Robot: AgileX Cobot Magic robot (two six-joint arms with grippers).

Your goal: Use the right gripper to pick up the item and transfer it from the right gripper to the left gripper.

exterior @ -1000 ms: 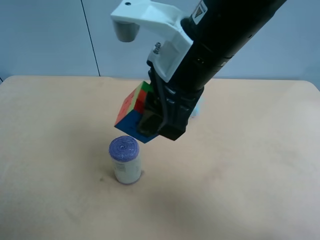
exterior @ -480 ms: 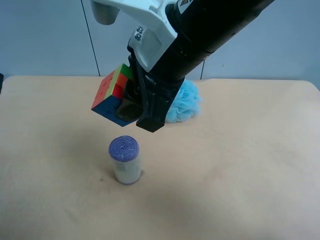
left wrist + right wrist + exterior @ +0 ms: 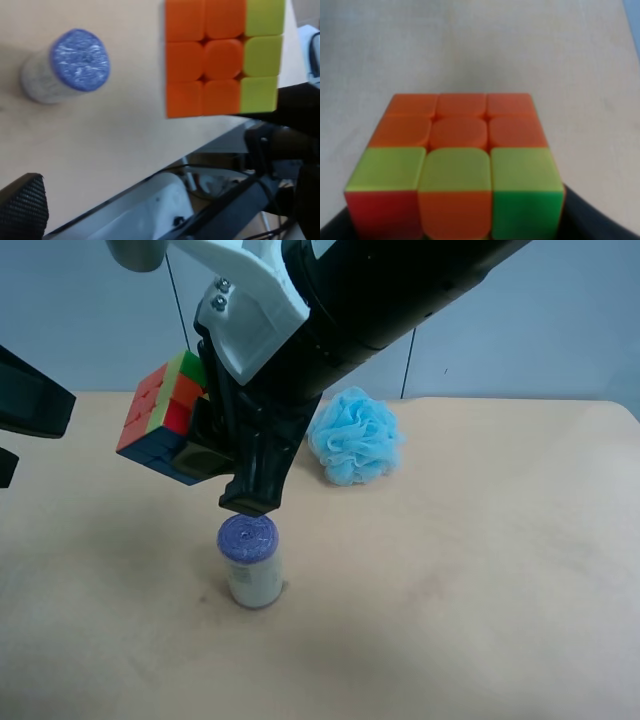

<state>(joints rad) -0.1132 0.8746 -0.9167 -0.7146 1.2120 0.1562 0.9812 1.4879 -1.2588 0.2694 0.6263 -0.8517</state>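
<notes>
I need to take the puzzle cube over from my right gripper, so next I need to grip the cube with my left gripper by its orange-faced end [image 3: 145, 408].
The item, a small puzzle cube [image 3: 160, 420] with orange, green, red and blue faces, hangs in the air above the table's left part. My right gripper [image 3: 212, 452], on the black arm with the white bracket, is shut on the cube's right side. In the right wrist view the cube [image 3: 457, 170] fills the frame's lower middle, with black fingers [image 3: 592, 220] at its lower corners. My left gripper [image 3: 15, 435] stands open at the exterior high view's left edge, a short gap left of the cube. The left wrist view shows the cube [image 3: 222, 55] ahead and one finger [image 3: 22, 212].
A white cylinder with a purple top [image 3: 250, 560] stands upright on the tan table [image 3: 480, 590], just below the right gripper. The cylinder [image 3: 67, 65] also shows in the left wrist view. A fluffy light-blue pouf [image 3: 355, 435] lies further back.
The right arm has carried the cube up and towards the exterior high view's left, uncovering the pouf. The left gripper's fingers have come into view at the left edge.
</notes>
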